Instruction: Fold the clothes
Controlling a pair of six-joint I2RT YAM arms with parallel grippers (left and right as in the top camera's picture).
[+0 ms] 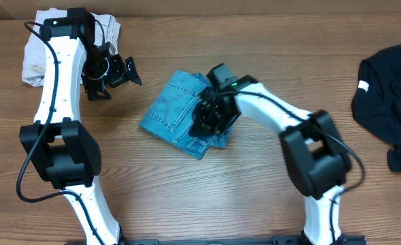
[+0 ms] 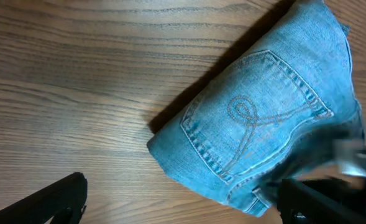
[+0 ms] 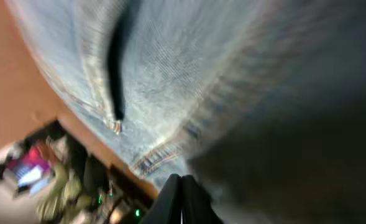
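Note:
The jeans should be stacked still folded, so my left gripper next needs to grab them by their long edge next to the stitched pocket.
The light-blue denim jeans lie folded into a small bundle at the table's middle, a stitched back pocket facing up. The pocket shows clearly in the left wrist view. My right gripper is down on the bundle's right part. In the right wrist view its fingers are closed together with blurred denim right in front of them. My left gripper is open and empty, hovering left of the jeans. Its fingers are spread wide in the left wrist view.
A black garment with a white tag lies at the right edge. An off-white garment lies folded at the back left, behind the left arm. Wooden table in front of the jeans.

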